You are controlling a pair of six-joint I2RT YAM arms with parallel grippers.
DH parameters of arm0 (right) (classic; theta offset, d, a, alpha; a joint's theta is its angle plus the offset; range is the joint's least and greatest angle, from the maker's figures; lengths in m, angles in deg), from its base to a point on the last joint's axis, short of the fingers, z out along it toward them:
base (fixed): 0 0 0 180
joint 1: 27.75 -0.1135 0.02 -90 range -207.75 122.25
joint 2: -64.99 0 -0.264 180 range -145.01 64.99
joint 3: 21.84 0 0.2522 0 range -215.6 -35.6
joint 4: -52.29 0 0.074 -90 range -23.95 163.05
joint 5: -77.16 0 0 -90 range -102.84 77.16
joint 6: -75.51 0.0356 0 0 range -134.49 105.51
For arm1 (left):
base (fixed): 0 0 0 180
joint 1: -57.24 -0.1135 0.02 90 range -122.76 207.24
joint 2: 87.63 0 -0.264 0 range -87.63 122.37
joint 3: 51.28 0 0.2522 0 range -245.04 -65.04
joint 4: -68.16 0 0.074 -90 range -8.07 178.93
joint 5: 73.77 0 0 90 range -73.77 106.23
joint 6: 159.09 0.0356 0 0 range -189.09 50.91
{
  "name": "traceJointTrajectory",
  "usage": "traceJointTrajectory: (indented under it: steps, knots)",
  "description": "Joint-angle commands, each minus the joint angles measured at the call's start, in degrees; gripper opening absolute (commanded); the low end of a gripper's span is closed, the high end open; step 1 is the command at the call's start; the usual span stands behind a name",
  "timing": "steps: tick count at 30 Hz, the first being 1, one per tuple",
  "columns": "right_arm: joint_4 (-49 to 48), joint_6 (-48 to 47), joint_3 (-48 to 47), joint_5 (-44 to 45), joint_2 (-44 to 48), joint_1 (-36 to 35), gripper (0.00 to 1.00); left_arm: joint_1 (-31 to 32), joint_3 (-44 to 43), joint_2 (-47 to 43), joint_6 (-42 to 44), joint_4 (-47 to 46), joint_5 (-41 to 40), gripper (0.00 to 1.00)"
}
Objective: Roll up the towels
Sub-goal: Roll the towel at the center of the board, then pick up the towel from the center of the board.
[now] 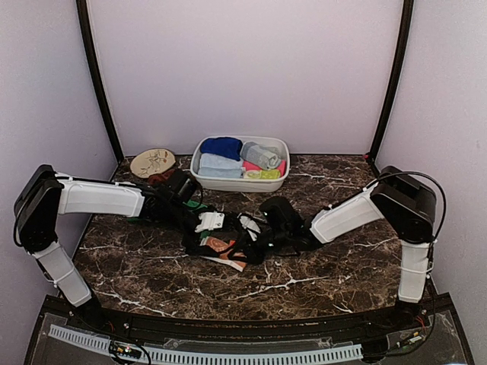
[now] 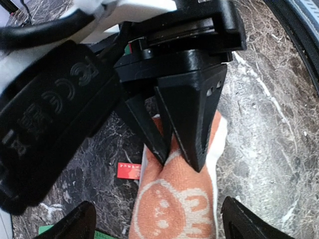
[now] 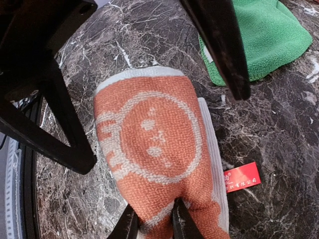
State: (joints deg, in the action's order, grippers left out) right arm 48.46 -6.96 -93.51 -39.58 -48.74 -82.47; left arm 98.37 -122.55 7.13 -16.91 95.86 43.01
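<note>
I will next grip the orange towel (image 1: 221,245) (image 2: 174,199) across the roll with my left gripper, fingers on both sides, to keep it rolled into the basin.
The orange towel (image 3: 149,134) with cream prints lies partly rolled on the marble table, a red tag (image 3: 241,177) beside it. My right gripper (image 3: 154,224) is shut on a fold at one end of it. In the left wrist view the right gripper's black fingers (image 2: 187,119) pinch the orange towel (image 2: 174,199). My left gripper (image 2: 159,219) is open wide, one finger on each side of the roll, and not touching it. From above, the left gripper (image 1: 213,237) and the right gripper (image 1: 255,243) meet over the towel (image 1: 221,245). A green towel (image 3: 259,35) lies just beyond. A rust-brown cloth (image 1: 158,179) shows behind the left arm.
A white oval basin (image 1: 240,185) at the back centre holds several rolled cloths in blue, grey, pink and yellow. A round tan dish (image 1: 152,162) sits at the back left. Dark posts and lilac walls close in the table.
</note>
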Motion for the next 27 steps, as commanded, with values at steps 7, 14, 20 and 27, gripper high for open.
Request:
traceJointTrajectory:
  steps: [7, 14, 20, 27]
  knots:
    - [8.26, 3.88, 2.47, -6.6, -4.14, 1.6, 0.18, 2.28, -1.03, 5.51, 9.65, 3.9, -3.52, 0.87]
    - [9.23, 3.28, 0.5, -7.54, -4.49, 1.63, 0.18, 2.46, -1.82, 9.57, 8.47, 0.87, -6.81, 0.8]
    - [8.95, 3.39, -0.22, -8.15, -4.3, 1.64, 0.18, 2.77, -2.94, 12.22, 8.36, 0.67, -7.56, 0.61]
    - [3.23, 7.27, 0.76, -7.64, 0.91, 4.09, 0.26, 3.26, -5.41, 15.81, 9.08, 6.71, -9.0, 0.0]
